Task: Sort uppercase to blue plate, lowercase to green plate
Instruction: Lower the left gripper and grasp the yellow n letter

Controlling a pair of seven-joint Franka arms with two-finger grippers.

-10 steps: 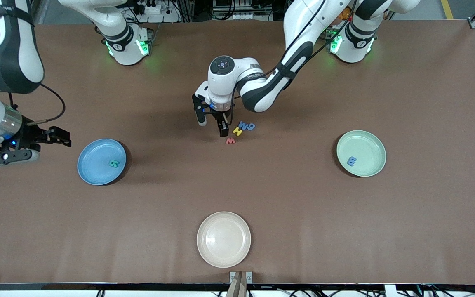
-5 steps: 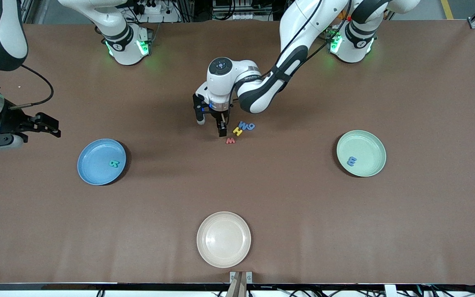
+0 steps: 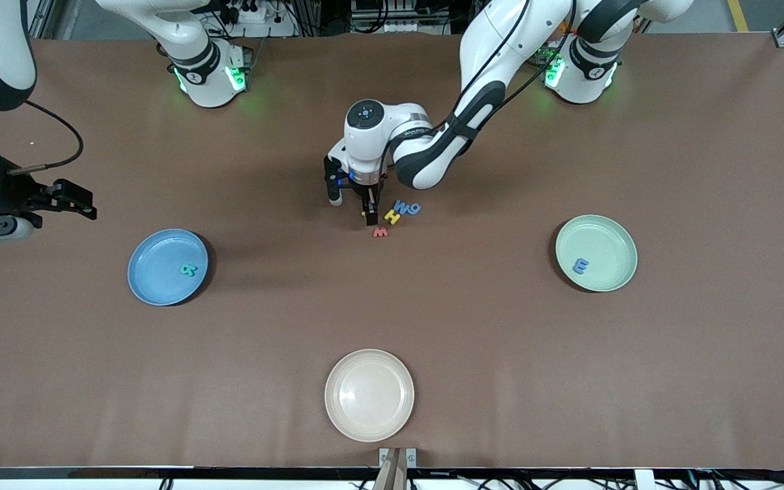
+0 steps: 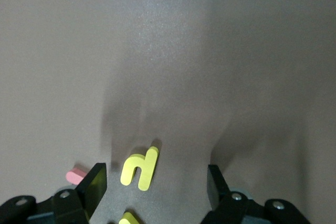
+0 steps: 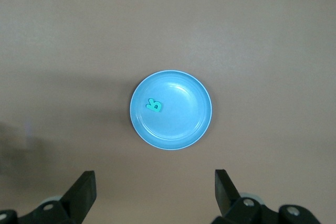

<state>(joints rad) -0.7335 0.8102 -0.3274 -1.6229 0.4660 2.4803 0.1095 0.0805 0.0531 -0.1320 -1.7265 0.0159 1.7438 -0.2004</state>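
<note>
I should next use my left gripper to pick up the yellow h (image 4: 148, 168) across its width, so the lowercase letters get sorted onto the green plate.
My left gripper (image 3: 351, 209) stands open, low over the table's middle, its fingers (image 4: 93, 183) on either side of the yellow lowercase h (image 4: 140, 168) without touching it. Beside it lie the yellow uppercase H (image 3: 392, 216), red w (image 3: 380, 232), blue M (image 3: 402, 205) and a blue g-shaped letter (image 3: 414, 208). The blue plate (image 3: 157, 275) holds the teal R (image 3: 188, 270). A blue e (image 3: 580, 266) lies in the green plate (image 3: 608, 243). My right gripper (image 3: 82, 202) hangs open and empty in the air at the right arm's end, looking down on the blue plate (image 5: 184, 114).
A cream plate (image 3: 369, 395) sits near the table's front edge, nearer to the front camera than the letter cluster. Bare brown tabletop lies between the plates.
The right arm has drawn away from the blue plate toward its end of the table. My left gripper has shifted slightly and settled lower around the yellow h.
</note>
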